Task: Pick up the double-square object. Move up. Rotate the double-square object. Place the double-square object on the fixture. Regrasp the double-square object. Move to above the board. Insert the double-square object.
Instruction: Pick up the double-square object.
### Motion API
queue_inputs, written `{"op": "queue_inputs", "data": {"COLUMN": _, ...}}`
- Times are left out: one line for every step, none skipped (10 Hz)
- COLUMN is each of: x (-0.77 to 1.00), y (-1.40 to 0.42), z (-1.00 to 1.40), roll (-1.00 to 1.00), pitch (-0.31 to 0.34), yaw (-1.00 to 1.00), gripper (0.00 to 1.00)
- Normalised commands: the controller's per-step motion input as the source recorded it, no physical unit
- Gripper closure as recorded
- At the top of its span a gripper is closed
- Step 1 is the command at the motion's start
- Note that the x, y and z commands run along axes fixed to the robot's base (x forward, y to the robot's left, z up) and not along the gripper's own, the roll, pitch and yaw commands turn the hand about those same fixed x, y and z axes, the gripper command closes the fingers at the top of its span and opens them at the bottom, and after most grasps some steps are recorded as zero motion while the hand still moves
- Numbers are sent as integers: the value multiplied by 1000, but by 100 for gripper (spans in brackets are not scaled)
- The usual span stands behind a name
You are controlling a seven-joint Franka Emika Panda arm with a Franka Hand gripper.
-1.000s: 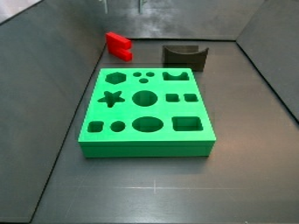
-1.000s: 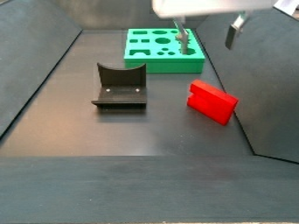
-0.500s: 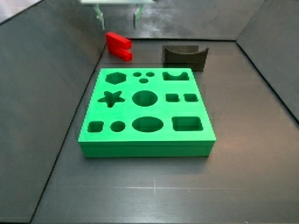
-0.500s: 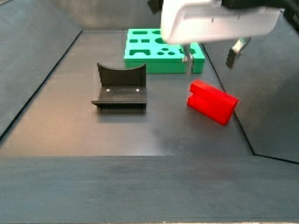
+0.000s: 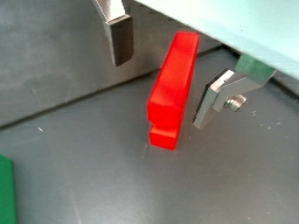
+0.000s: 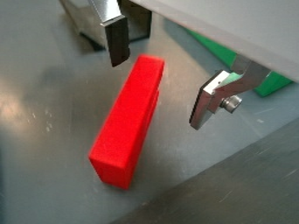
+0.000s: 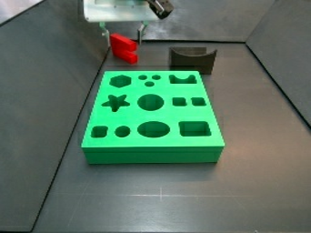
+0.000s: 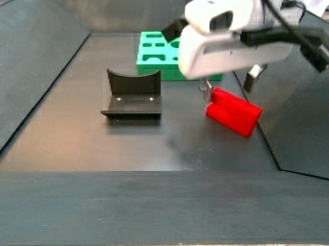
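I next need to grip the double-square object across its long sides, to rotate and set it on the fixture (image 7: 192, 58).
The double-square object (image 5: 172, 87) is a bright red block lying on the dark floor beside the wall, also seen in a wrist view (image 6: 128, 122) and in both side views (image 7: 124, 44) (image 8: 234, 113). My gripper (image 5: 162, 92) is open just above it, one finger on each side and clear of it, as a wrist view (image 6: 156, 93) and both side views (image 7: 123, 34) (image 8: 229, 85) also show. The dark fixture (image 8: 133, 94) stands apart from it and is empty (image 7: 195, 57). The green board (image 7: 152, 118) lies on the floor.
The floor is walled in by dark sloped panels (image 7: 73, 100); the red block lies close to one of them (image 8: 298, 125). A corner of the board shows in a wrist view (image 6: 275, 83).
The gripper has come down from the top of the side views to just over the red block, its open fingers now straddling it. The block, fixture and board have not moved.
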Motion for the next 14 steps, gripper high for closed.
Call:
{"op": "queue_inputs", "data": {"x": 0, "y": 40, "z": -906, "roll": -54, "pitch": -33, "yaw": 237, "gripper": 0}}
{"op": "queue_inputs", "data": {"x": 0, "y": 9, "z": -866, "roll": -21, "pitch": -47, "yaw": 234, "gripper": 0}}
{"op": "queue_inputs", "data": {"x": 0, "y": 0, "z": -831, "roll": -13, "pitch": -60, "yaw": 251, "gripper": 0}}
{"op": "queue_inputs", "data": {"x": 0, "y": -74, "z": -491, "roll": 0, "pitch": -91, "yaw": 174, "gripper": 0}}
{"op": "queue_inputs", "data": {"x": 0, "y": 0, "z": 0, "roll": 0, "pitch": 0, "yaw": 0, "gripper": 0}}
{"op": "queue_inputs", "data": {"x": 0, "y": 0, "z": 0, "roll": 0, "pitch": 0, "yaw": 0, "gripper": 100}}
{"op": "queue_inputs", "data": {"x": 0, "y": 0, "z": 0, "roll": 0, "pitch": 0, "yaw": 0, "gripper": 100}}
{"op": "queue_inputs", "data": {"x": 0, "y": 0, "z": 0, "roll": 0, "pitch": 0, "yaw": 0, "gripper": 100}}
{"op": "queue_inputs", "data": {"x": 0, "y": 0, "z": 0, "roll": 0, "pitch": 0, "yaw": 0, "gripper": 100}}
{"op": "queue_inputs", "data": {"x": 0, "y": 0, "z": 0, "roll": 0, "pitch": 0, "yaw": 0, "gripper": 100}}
{"op": "queue_inputs", "data": {"x": 0, "y": 0, "z": 0, "roll": 0, "pitch": 0, "yaw": 0, "gripper": 100}}
{"op": "queue_inputs", "data": {"x": 0, "y": 0, "z": 0, "roll": 0, "pitch": 0, "yaw": 0, "gripper": 100}}
{"op": "queue_inputs", "data": {"x": 0, "y": 0, "z": 0, "roll": 0, "pitch": 0, "yaw": 0, "gripper": 100}}
{"op": "queue_inputs", "data": {"x": 0, "y": 0, "z": 0, "roll": 0, "pitch": 0, "yaw": 0, "gripper": 100}}
